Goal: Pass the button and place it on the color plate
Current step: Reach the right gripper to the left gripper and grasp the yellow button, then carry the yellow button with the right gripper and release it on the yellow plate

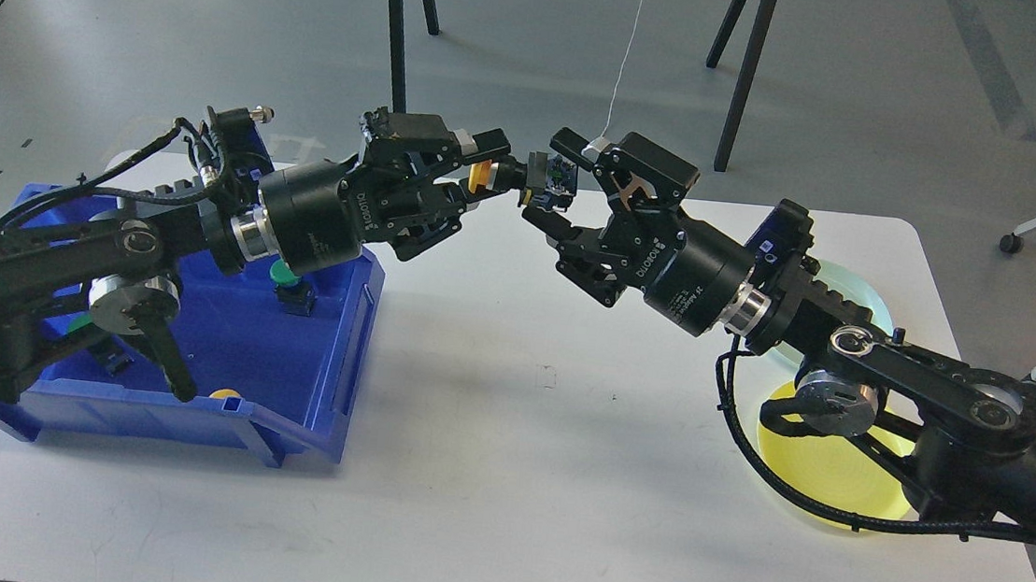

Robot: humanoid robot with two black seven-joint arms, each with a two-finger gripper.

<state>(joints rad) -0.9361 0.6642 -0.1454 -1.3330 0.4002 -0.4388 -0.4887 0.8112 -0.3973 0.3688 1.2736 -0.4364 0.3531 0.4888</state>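
Observation:
The button needs to go on the yellow plate [826,468]. My right gripper should grab its black body end [555,182] next.
My left gripper [499,169] is shut on a yellow button [535,180] with a black body, holding it in the air above the table's far middle. My right gripper [554,180] is open, one finger above and one below the button's black end, which sits between them. A yellow plate [826,468] lies on the table at the right, partly hidden under my right arm. A pale blue-green plate [864,298] shows behind the arm.
A blue bin [285,383] stands at the left on the white table [511,478], holding a green button [286,278] and a yellow button [225,394]. Black stand legs rise behind the table's far edge.

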